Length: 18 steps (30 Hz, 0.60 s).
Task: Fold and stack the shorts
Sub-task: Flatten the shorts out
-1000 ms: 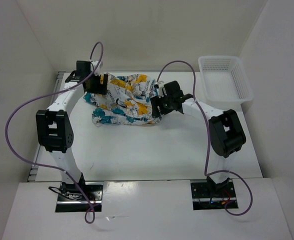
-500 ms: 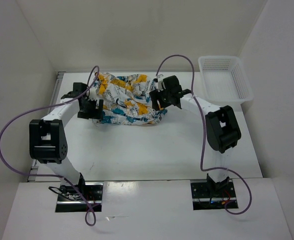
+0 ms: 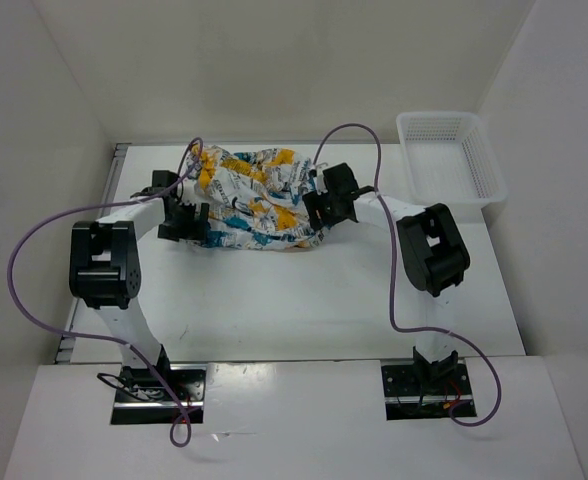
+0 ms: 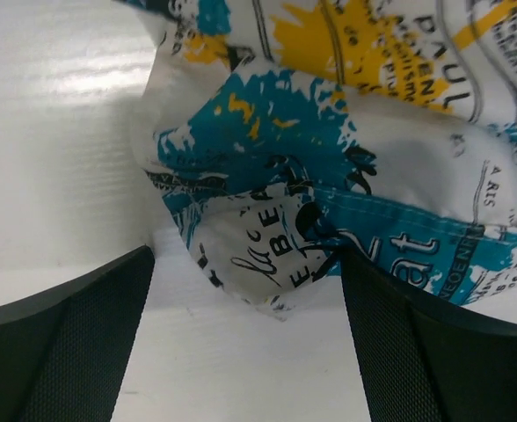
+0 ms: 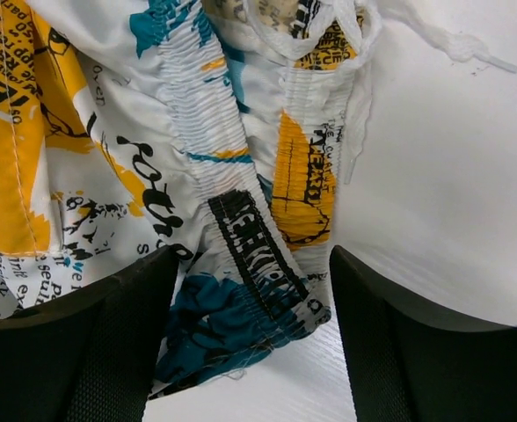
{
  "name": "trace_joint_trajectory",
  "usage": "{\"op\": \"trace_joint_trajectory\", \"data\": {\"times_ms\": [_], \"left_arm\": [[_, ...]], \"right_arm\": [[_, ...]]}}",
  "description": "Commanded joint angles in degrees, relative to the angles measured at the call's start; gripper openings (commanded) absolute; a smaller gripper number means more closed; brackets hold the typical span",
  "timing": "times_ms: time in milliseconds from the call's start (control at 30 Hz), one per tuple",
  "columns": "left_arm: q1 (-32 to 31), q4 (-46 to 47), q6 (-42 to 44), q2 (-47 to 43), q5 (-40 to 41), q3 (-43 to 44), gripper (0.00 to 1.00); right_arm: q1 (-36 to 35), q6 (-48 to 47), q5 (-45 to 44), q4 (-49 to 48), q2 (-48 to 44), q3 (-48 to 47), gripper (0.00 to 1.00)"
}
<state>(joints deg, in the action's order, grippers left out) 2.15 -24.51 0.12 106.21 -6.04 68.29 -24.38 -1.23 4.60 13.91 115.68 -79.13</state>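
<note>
My left gripper should close and would hold the shorts' printed corner, which lies between its open fingers.
The shorts [image 3: 252, 195] lie crumpled on the white table, white fabric with teal, yellow-orange and black print. My left gripper [image 3: 190, 222] is low at their near-left edge. In the left wrist view a printed corner of the shorts [image 4: 267, 255] pokes between the open fingers [image 4: 74, 343], and the left gripper [image 4: 245, 294] has not closed on it. My right gripper [image 3: 317, 210] is at the shorts' right edge. In the right wrist view the elastic waistband corner [image 5: 258, 255] lies between the open fingers [image 5: 417, 352] of the right gripper [image 5: 251, 272]. A white drawstring [image 5: 452, 40] trails beyond it.
A white plastic mesh basket [image 3: 450, 158] stands at the back right of the table [image 3: 274, 300]. White walls close in the left, back and right sides. Purple cables [image 3: 34, 250] loop above both arms.
The left gripper has swung from the shorts' far-left corner down to their near-left edge. The right gripper has shifted slightly along the right edge. The shorts have been nudged a little.
</note>
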Motion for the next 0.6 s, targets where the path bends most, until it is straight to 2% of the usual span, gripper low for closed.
{"op": "trace_joint_trajectory", "data": {"times_ms": [0,33,67,200,233,333,367,433,567], "left_arm": [[0.31,1.49,-0.12,3.29,-2.12,-0.18,0.93],[0.31,1.49,-0.12,3.30,-4.04,-0.70,0.91],[0.31,0.96,-0.12,3.91,-5.11,-1.40,0.86],[0.31,0.96,-0.12,3.91,-5.91,-2.11,0.64],[0.31,0.96,-0.12,3.91,-7.04,-2.11,0.50],[0.31,-0.35,-0.12,3.91,-8.19,-2.11,0.22],[0.31,-0.36,-0.12,3.22,-8.72,-0.81,0.08],[0.31,-1.84,-0.12,1.81,-7.50,1.04,0.03],[0.83,-4.92,-0.12,-1.43,-3.64,12.80,0.00]], "right_arm": [[0.48,0.10,-1.79,-2.40,-1.41,1.87,0.74],[0.48,0.09,-1.79,-1.70,-1.42,3.36,0.72],[0.48,0.09,-0.31,-1.09,-2.12,4.15,0.71],[0.48,1.32,2.42,-1.08,-3.71,8.37,0.51],[0.48,2.02,2.43,-0.47,-4.23,8.90,0.36],[0.48,2.03,1.73,-0.46,-4.94,8.30,0.08],[0.48,2.03,1.73,0.06,-5.72,7.42,0.04],[0.48,0.80,1.73,0.06,-6.51,3.23,0.00],[0.48,-2.10,-0.37,0.59,-6.44,-10.31,0.00]]}}
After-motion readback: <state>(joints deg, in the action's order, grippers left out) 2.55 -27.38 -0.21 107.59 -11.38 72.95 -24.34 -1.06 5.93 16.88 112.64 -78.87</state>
